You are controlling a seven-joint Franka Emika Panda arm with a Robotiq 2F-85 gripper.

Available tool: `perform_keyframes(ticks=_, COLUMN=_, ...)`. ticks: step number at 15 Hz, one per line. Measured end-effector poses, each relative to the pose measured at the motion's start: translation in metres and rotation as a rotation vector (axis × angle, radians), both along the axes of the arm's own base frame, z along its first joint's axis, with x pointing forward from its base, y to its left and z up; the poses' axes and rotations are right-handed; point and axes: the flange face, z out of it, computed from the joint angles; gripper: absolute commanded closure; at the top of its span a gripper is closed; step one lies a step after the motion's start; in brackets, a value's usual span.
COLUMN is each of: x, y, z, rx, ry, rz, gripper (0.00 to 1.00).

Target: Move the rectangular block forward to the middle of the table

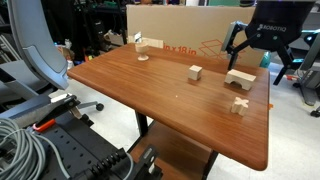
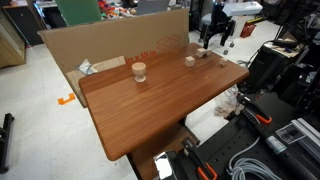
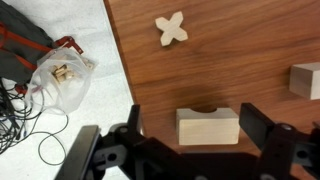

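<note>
The gripper's fingers are above the sides of the rectangular block, so they would miss the block if they closed now. The gripper needs to go lower first and then close on the block.
The rectangular block point(image 3: 208, 128), pale wood with an arched notch, lies on the reddish-brown table point(image 3: 230, 50). In the wrist view it sits between my gripper's point(image 3: 194, 125) two black fingers, with a gap on each side. The gripper is open. In an exterior view the gripper point(image 1: 258, 55) hangs just above the block point(image 1: 240, 79) near the table's point(image 1: 150, 90) far edge. In an exterior view the gripper point(image 2: 215, 35) is at the table's point(image 2: 150, 110) far corner, where the block is small but visible.
A small wooden cube point(image 3: 306, 80) point(image 1: 194, 72) point(image 2: 190, 61) and a cross-shaped piece point(image 3: 171, 29) point(image 1: 240, 104) lie close by. A wooden egg cup point(image 2: 139, 70) stands further off. A cardboard sheet point(image 1: 180, 30) borders the table. A plastic bag point(image 3: 62, 82) lies on the floor past the table edge.
</note>
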Motion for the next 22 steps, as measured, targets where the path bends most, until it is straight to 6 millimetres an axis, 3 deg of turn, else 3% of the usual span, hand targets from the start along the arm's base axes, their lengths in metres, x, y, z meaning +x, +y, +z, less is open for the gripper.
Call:
perform_keyframes(ticks=10, x=0.019, y=0.01, z=-0.023, rx=0.01, ry=0.005, rz=0.036, gripper=0.0)
perform_keyframes(ticks=11, x=0.019, y=0.011, z=-0.027, rx=0.011, ry=0.009, rz=0.037, gripper=0.25)
perform_keyframes(ticks=12, x=0.02, y=0.011, z=-0.03, rx=0.012, ry=0.013, rz=0.039, gripper=0.26)
perform_keyframes(ticks=16, x=0.025, y=0.019, z=-0.042, rx=0.013, ry=0.023, rz=0.06, gripper=0.57)
perform_keyframes(ticks=22, x=0.029, y=0.028, z=-0.032, rx=0.021, ry=0.008, rz=0.144, gripper=0.57)
